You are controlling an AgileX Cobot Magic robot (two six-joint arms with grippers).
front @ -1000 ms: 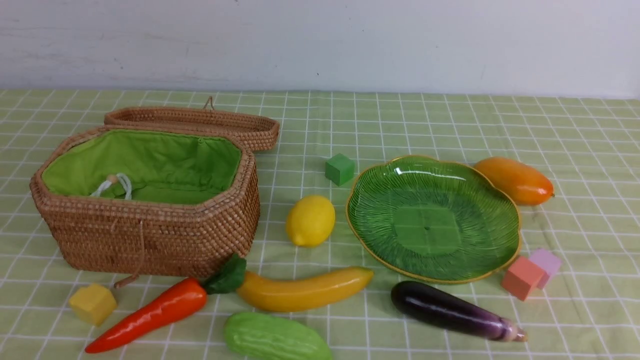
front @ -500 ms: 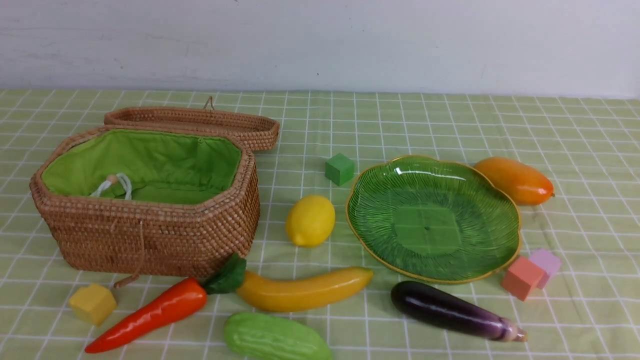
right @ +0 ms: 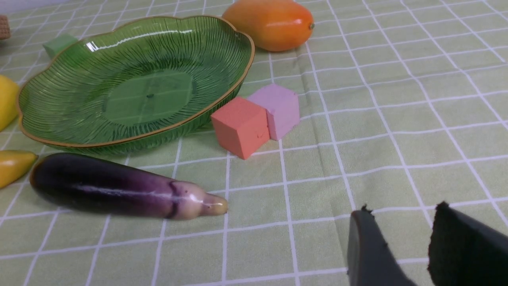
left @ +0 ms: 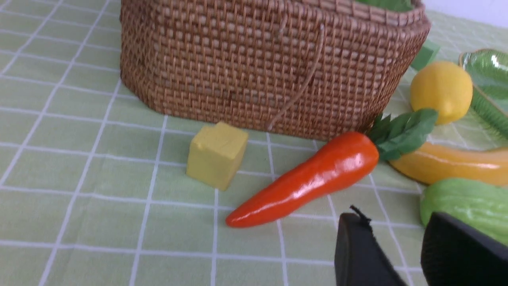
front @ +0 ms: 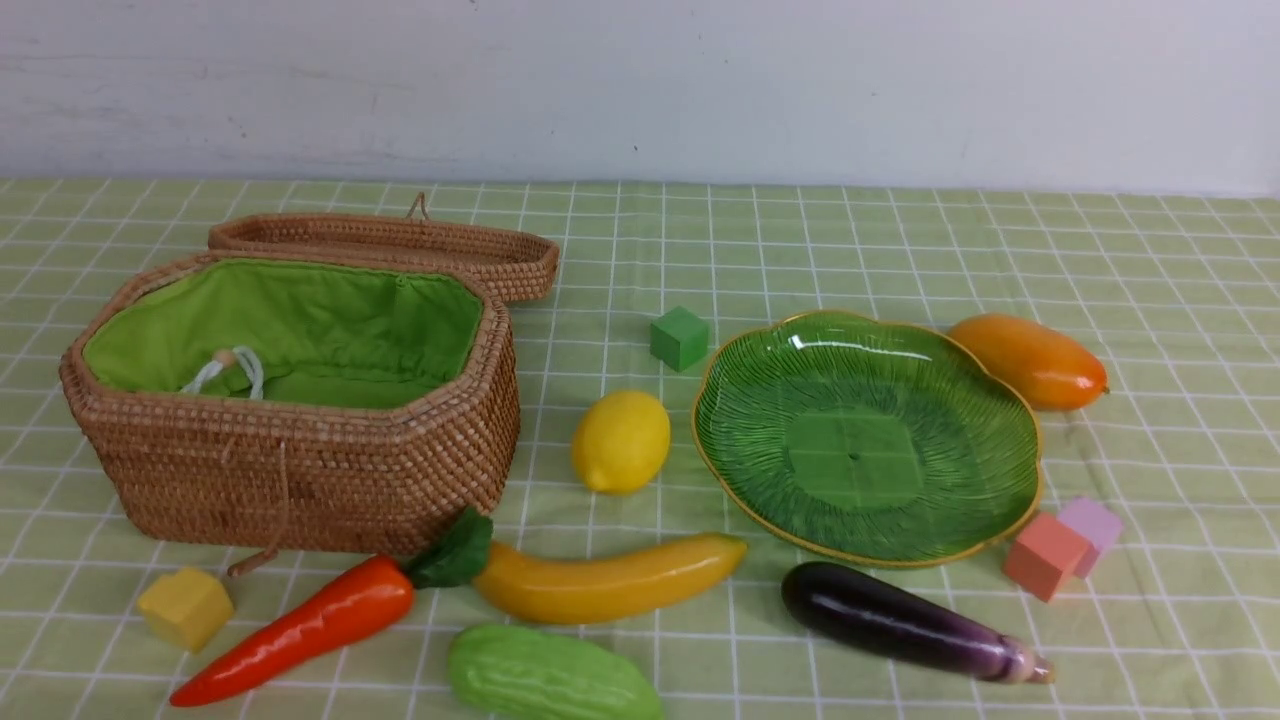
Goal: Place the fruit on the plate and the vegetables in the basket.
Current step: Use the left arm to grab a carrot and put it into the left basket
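Note:
My left gripper is to grab the orange-red carrot next by the middle of its body (front: 302,630) to put it in the basket, since the carrot narrows to a thin tip (front: 188,692).
The wicker basket (front: 300,470) with green lining stands open at the left; the green plate (front: 780,360) lies bare at the right. A lemon (front: 621,441) sits between them, a mango (front: 1030,360) behind the plate. Along the front lie a carrot (front: 300,625), banana (front: 605,580), gourd (front: 550,675) and eggplant (front: 900,620). Neither arm shows in the front view. My left gripper (left: 393,220) hovers open and empty near the carrot (left: 305,178) and gourd (left: 464,202). My right gripper (right: 401,212) is open and empty over bare cloth, beside the eggplant (right: 115,186).
Small cubes lie about: a yellow cube (front: 185,607) by the carrot's tip, a green cube (front: 680,338) behind the lemon, an orange cube (front: 1043,556) and a pink cube (front: 1095,525) right of the plate. The basket's lid (front: 400,245) rests behind it. A white wall closes the back.

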